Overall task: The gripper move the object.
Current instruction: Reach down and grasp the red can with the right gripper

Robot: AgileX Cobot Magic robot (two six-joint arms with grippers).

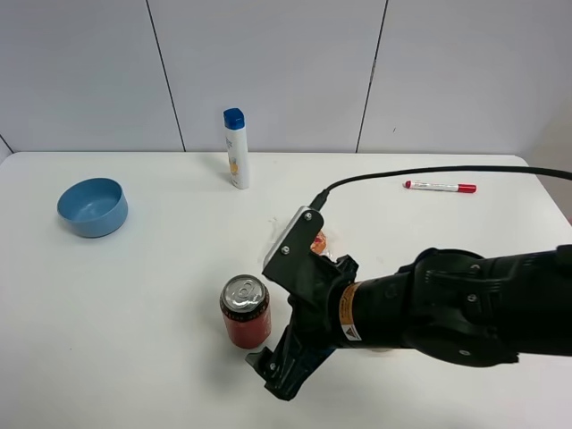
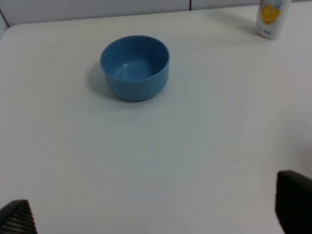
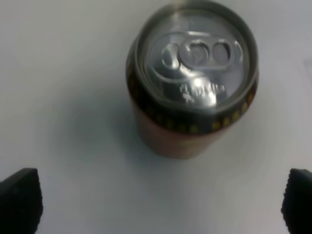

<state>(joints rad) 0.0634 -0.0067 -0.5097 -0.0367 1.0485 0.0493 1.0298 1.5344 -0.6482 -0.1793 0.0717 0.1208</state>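
Note:
I should grab the red can's body below the silver top [image 1: 246,327] [image 3: 178,134] with my right gripper next. Then I can move the can across the table.
The red can [image 1: 246,312] with a silver top and pull tab stands upright on the white table [image 1: 134,304], front of centre. My right gripper [image 1: 275,370] is open, higher than the can, just to its right and front, not touching it. In the right wrist view the can [image 3: 192,83] stands ahead of the gripper [image 3: 158,204], beyond the two black fingertips [image 3: 19,200], which are wide apart. My left gripper [image 2: 156,212] is open and empty, with only its fingertips [image 2: 295,202] showing; it does not show in the exterior view.
A blue bowl [image 1: 92,206] sits at the left, also in the left wrist view [image 2: 135,67]. A white blue-capped bottle [image 1: 236,148] stands at the back. A red marker [image 1: 440,187] lies at the back right. A small orange thing [image 1: 320,241] is partly hidden by the right arm.

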